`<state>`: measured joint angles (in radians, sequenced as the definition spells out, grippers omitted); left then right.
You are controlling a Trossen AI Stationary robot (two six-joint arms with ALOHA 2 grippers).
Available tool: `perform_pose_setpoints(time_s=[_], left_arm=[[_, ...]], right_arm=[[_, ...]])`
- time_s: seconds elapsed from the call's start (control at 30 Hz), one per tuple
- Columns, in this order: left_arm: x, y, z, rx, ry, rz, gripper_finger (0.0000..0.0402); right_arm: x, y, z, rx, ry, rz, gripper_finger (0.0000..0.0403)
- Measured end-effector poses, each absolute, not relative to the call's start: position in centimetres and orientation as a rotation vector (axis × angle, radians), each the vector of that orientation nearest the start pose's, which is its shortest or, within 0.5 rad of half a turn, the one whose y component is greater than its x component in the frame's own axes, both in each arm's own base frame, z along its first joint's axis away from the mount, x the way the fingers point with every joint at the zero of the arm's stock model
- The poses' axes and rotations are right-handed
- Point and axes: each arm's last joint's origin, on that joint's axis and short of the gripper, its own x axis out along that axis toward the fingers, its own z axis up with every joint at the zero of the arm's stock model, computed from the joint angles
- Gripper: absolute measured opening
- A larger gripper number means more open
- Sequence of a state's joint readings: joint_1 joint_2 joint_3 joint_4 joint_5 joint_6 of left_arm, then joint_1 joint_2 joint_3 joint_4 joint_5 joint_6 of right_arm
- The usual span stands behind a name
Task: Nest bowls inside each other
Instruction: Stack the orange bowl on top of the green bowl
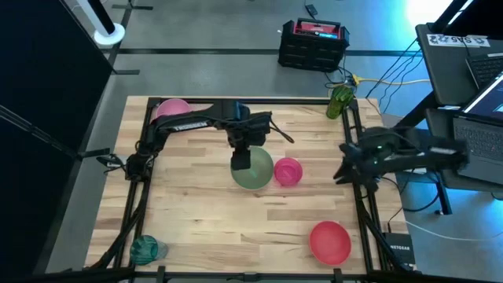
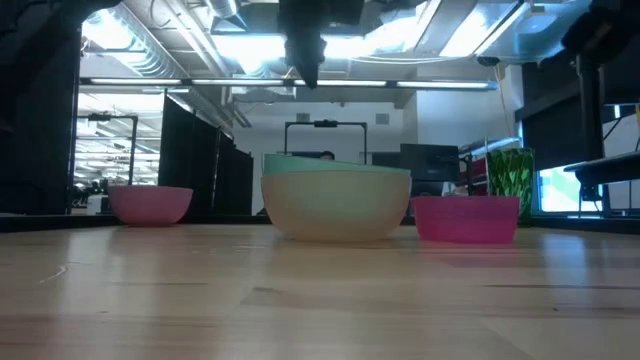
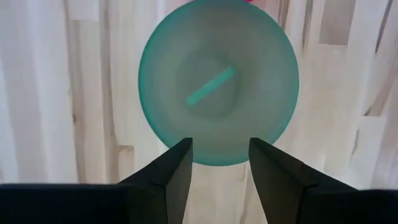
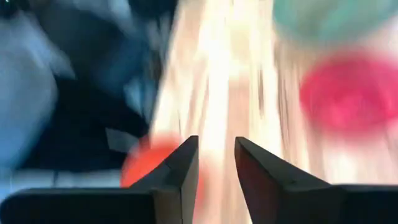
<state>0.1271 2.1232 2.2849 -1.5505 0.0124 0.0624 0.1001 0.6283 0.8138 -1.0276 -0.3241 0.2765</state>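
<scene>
I should take hold of the red bowl by its rim [image 1: 330,223] with my right gripper next, to nest it inside the green bowl [image 1: 253,170].
A green bowl [image 1: 253,170] sits mid-table, nested in a pale peach bowl [image 2: 335,210] so that only its rim [image 2: 335,165] shows above it. A magenta bowl [image 1: 288,171] stands right beside them. My left gripper [image 3: 221,143] hangs open above the green bowl [image 3: 217,81], pointing down, well clear of it [image 2: 305,55]. My right gripper [image 4: 216,142] is open at the table's right edge [image 1: 346,163], raised and slanting down, with nothing between its fingers. Two other bowls, pink and red, stand apart, as does a teal [image 1: 145,249] cup.
A green cup [image 1: 340,101] stands at the far right corner. A black crate [image 1: 313,43] sits on the floor beyond the table. Bare wood lies between the middle bowls and the near edge [image 1: 236,236]. A laptop [image 1: 479,102] is off the right side.
</scene>
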Motion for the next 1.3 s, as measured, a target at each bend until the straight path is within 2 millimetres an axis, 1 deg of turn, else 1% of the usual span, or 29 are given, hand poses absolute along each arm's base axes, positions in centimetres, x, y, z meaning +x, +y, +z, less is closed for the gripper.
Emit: perform_pose_setpoints(time_s=[0.1, 0.13, 0.2, 0.27, 0.43, 0.57, 0.8, 1.07, 1.13, 1.3], left_arm=[[39.9, 3.9, 34.6, -0.006, 1.364, 0.065, 0.0145], [39.8, 3.8, 34.8, 0.010, 1.359, 0.075, 0.0145], [39.5, 3.8, 35.2, 0.045, 1.351, 0.096, 0.0145], [39.3, 4.0, 35.6, 0.071, 1.344, 0.100, 0.0145], [38.2, 4.8, 37.0, 0.107, 1.312, 0.097, 0.0145], [37.2, 5.3, 38.2, 0.154, 1.285, 0.076, 0.0145], [36.9, 5.7, 38.5, 0.211, 1.280, 0.038, 0.0145], [36.6, 6.0, 38.8, 0.274, 1.276, -0.004, 0.0145], [36.6, 6.1, 38.8, 0.279, 1.276, -0.007, 0.0145], [36.6, 6.1, 38.8, 0.279, 1.276, -0.007, 0.0145]], right_arm=[[10.0, 2.5, 31.7, 0.311, 1.097, 0.369, 0.0099], [10.5, 2.9, 31.7, 0.284, 1.165, 0.369, 0.0101], [11.7, 3.9, 31.1, 0.264, 1.260, 0.365, 0.0104], [12.9, 5.2, 30.1, 0.285, 1.313, 0.347, 0.0104], [15.0, 9.4, 28.8, 0.378, 1.314, 0.272, 0.0105], [15.9, 12.1, 27.4, 0.444, 1.359, 0.155, 0.0105], [16.7, 14.3, 25.3, 0.422, 1.447, 0.075, 0.0104], [17.1, 16.7, 22.6, 0.383, 1.533, -0.027, 0.0104], [17.1, 16.9, 22.2, 0.370, 1.550, -0.049, 0.0104], [17.0, 16.7, 22.1, 0.348, 1.550, -0.068, 0.0104]])
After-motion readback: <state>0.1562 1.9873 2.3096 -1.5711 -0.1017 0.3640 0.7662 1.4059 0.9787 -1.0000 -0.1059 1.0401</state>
